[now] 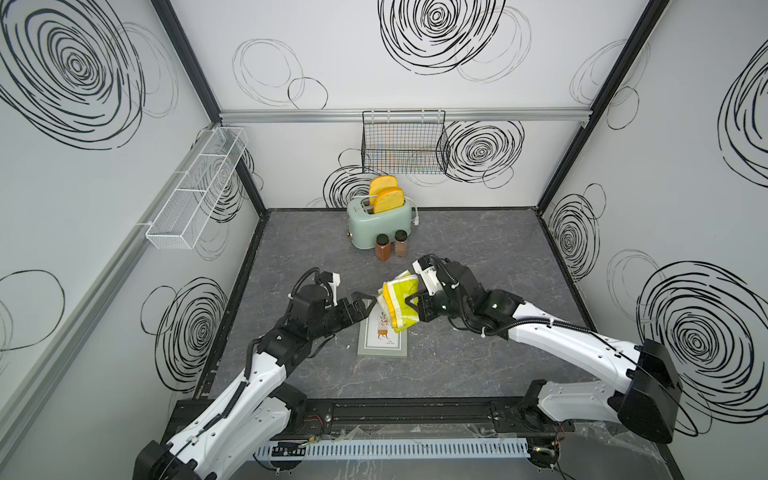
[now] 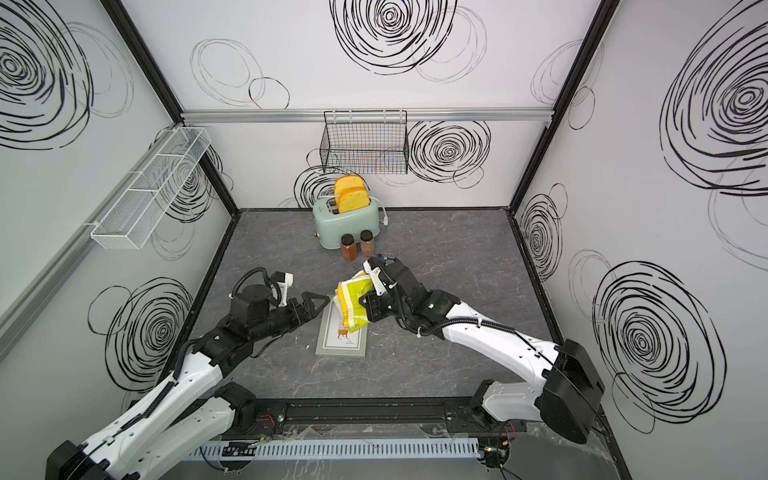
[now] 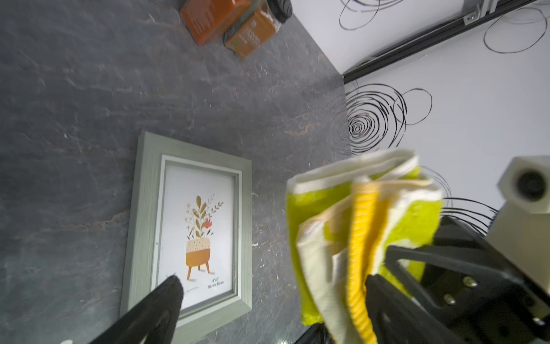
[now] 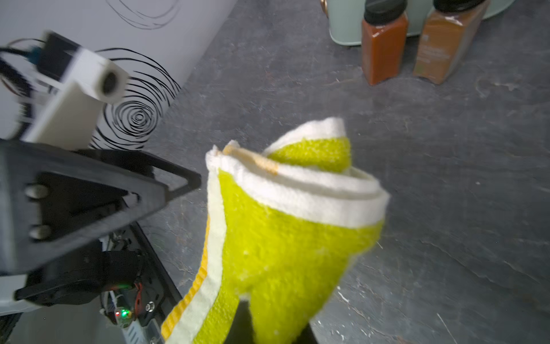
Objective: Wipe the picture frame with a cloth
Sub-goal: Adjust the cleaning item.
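Note:
Next, my left gripper takes hold of the cloth by its yellow edge opposite my right gripper to wipe the frame (image 1: 382,352), leaving the folds free.
The picture frame (image 1: 382,352) lies flat on the dark table, grey-green with a white mat and a potted-plant print; it also shows in a top view (image 2: 341,351) and the left wrist view (image 3: 143,208). Above its far end hangs the bunched lime-yellow cloth (image 1: 398,297) (image 2: 353,305) (image 4: 285,235), with my right gripper (image 1: 410,305) (image 2: 365,302) (image 4: 268,321) shut on it. My left gripper (image 1: 371,305) (image 2: 326,306) (image 3: 273,286) is open right beside the cloth's left edge. One of its fingers (image 3: 171,293) hovers over the frame, and the cloth (image 3: 357,238) hangs by the other.
A mint toaster (image 1: 380,228) holding toast slices stands at the back. Two spice jars (image 1: 382,248) (image 1: 401,244) are in front of it, just behind my right wrist. A black wire basket (image 1: 405,143) hangs on the back wall, a white mesh shelf (image 1: 195,187) on the left wall.

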Motion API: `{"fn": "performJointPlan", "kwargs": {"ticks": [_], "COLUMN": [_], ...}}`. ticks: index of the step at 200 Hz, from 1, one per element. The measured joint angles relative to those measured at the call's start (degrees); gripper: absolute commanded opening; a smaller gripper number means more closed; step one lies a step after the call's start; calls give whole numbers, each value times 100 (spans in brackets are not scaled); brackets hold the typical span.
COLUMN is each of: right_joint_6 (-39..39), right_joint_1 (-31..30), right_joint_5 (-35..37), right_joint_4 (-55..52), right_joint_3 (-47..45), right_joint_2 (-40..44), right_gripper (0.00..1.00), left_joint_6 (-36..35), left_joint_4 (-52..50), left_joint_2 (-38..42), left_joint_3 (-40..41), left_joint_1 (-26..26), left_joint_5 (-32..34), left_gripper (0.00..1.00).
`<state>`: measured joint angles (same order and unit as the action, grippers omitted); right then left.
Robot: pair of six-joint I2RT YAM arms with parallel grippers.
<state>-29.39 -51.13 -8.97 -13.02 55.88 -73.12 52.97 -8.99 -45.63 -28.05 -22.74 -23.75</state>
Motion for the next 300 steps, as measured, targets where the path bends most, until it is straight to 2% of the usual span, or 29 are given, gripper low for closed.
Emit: {"fn": "performJointPlan", "kwargs": {"ticks": [30, 61, 125, 138, 160, 189, 212, 219, 229, 234, 244, 248, 255, 274, 288, 300], "right_joint_6": [-39, -103, -214, -236, -258, -278, -302, -310, -319, -321, -326, -326, -326, -315, -232, -175], "right_joint_1": [11, 11, 4, -13, -50, -72, -92, -103, -120, -127, -142, -142, -144, -153, -160, -142], "right_joint_5": [-356, -625, -1054, -1119, -1172, -1211, -1259, -1270, -1281, -1290, -1298, -1298, -1298, -1266, -1082, -802], "right_joint_4": [240, 372, 601, 627, 664, 732, 785, 804, 837, 857, 879, 883, 890, 885, 841, 776], "right_joint_3": [94, 192, 236, 243, 243, 243, 243, 243, 243, 243, 243, 243, 243, 243, 243, 225], "right_joint_2": [-20, -197, -391, -444, -529, -538, -540, -544, -560, -573, -597, -603, -612, -614, -610, -577], "right_gripper": [0, 0, 0, 0, 0, 0, 0, 0, 0, 0, 6, 13, 32, 67, 71, 72], "left_joint_6": [435, 909, 1473, 1526, 1565, 1617, 1692, 1696, 1738, 1722, 1703, 1694, 1698, 1685, 1443, 984], "left_joint_4": [855, 1801, 2771, 2855, 2962, 3150, 3366, 3405, 3471, 3486, 3506, 3512, 3530, 3589, 3285, 2498], "left_joint_2": [168, 273, 306, 306, 306, 295, 188, 153, 120, 116, 111, 109, 109, 118, 155, 199], "left_joint_3": [337, 623, 986, 1005, 1012, 1093, 1169, 1180, 1189, 1189, 1189, 1191, 1198, 1235, 1178, 907], "left_joint_1": [205, 332, 369, 369, 374, 396, 396, 393, 393, 393, 393, 393, 396, 411, 492, 619], "left_joint_5": [-844, -1377, -1733, -1733, -1716, -1709, -1720, -1725, -1731, -1735, -1740, -1740, -1738, -1727, -1663, -1471], "left_gripper": [100, 100, 97, 88, 63, 50, 34, 26, 0, 0, 0, 0, 0, 0, 0, 0]}}
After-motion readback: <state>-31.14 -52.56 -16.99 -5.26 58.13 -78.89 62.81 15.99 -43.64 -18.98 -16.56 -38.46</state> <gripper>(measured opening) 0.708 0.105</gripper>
